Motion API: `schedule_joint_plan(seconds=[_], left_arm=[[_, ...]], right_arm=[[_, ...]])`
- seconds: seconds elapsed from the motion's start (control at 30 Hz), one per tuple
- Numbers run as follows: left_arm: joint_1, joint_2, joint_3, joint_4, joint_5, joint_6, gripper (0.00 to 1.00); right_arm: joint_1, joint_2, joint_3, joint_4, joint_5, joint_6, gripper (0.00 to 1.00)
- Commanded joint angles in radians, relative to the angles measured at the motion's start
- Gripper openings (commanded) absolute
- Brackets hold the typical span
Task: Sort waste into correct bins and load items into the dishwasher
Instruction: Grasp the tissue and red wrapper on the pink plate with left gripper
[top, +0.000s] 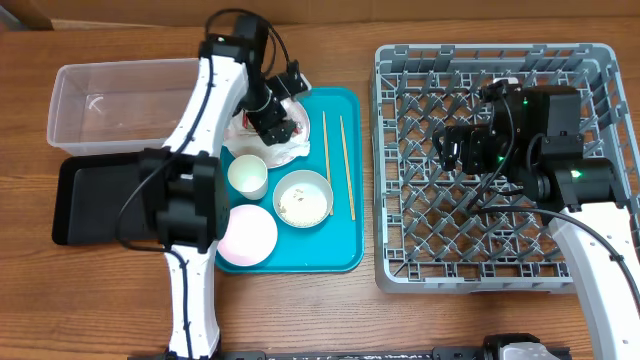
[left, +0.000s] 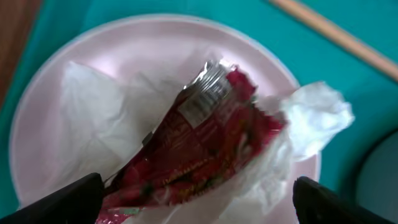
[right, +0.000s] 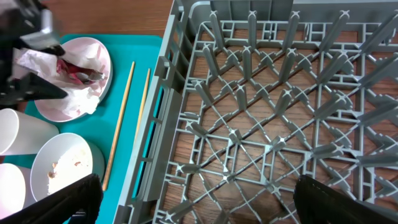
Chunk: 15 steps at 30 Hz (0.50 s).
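I need to grab the red wrapper (left: 205, 143) across its sides with my left gripper, along with the crumpled tissues beneath, to sort both into the clear tub together.
A red sauce packet (left: 205, 143) lies on crumpled white tissues (left: 93, 124) in a pale-pink plate (left: 155, 43). My left gripper (left: 196, 208) hangs open low over that plate (top: 290, 150), one finger on each side of the packet, holding nothing. On the teal tray (top: 340, 240) are a white cup (top: 246, 174), a bowl with rice scraps (top: 302, 198), a pink plate (top: 247, 235) and two chopsticks (top: 346, 165). My right gripper (right: 199, 205) is open and empty above the grey dish rack (top: 385, 170), near its left side.
A clear plastic tub (top: 120, 100) stands at the far left, with a shallow black tray (top: 95, 200) in front of it. The rack's upright pegs (right: 273, 93) rise under my right gripper. The left arm (top: 200, 130) reaches across the tub's right end.
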Motion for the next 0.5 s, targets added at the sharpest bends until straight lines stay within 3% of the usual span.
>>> schedule_joint_plan(seconds=[0.0,0.17,0.23,0.27,0.3,0.37,0.47], left_arm=[[0.003,0.066,0.005,-0.005,-0.058,0.034,0.97],[-0.006,0.138,0.005,-0.01,-0.05,0.034,0.87],[-0.006,0.165,0.005,0.006,-0.034,0.033,0.56],[-0.006,0.171,0.005,0.013,-0.032,0.033,0.19],[-0.006,0.171,0.005,0.016,-0.03,0.023,0.04],[-0.006,0.167,0.015,0.013,-0.032,-0.022,0.04],[-0.001,0.153,0.127,-0.034,-0.035,-0.206,0.04]], right_arm=[[-0.008,-0.002,0.024,0.0,-0.001,0.003,1.0],[-0.008,-0.002,0.024,0.0,0.014,0.003,1.0],[-0.008,-0.002,0.024,0.0,0.014,0.003,1.0],[-0.008,-0.002,0.024,-0.001,0.014,0.003,1.0],[-0.008,-0.002,0.024,-0.001,0.014,0.003,1.0],[-0.008,-0.002,0.024,-0.001,0.014,0.003,1.0],[-0.008,-0.002,0.024,0.0,0.013,0.003,1.0]])
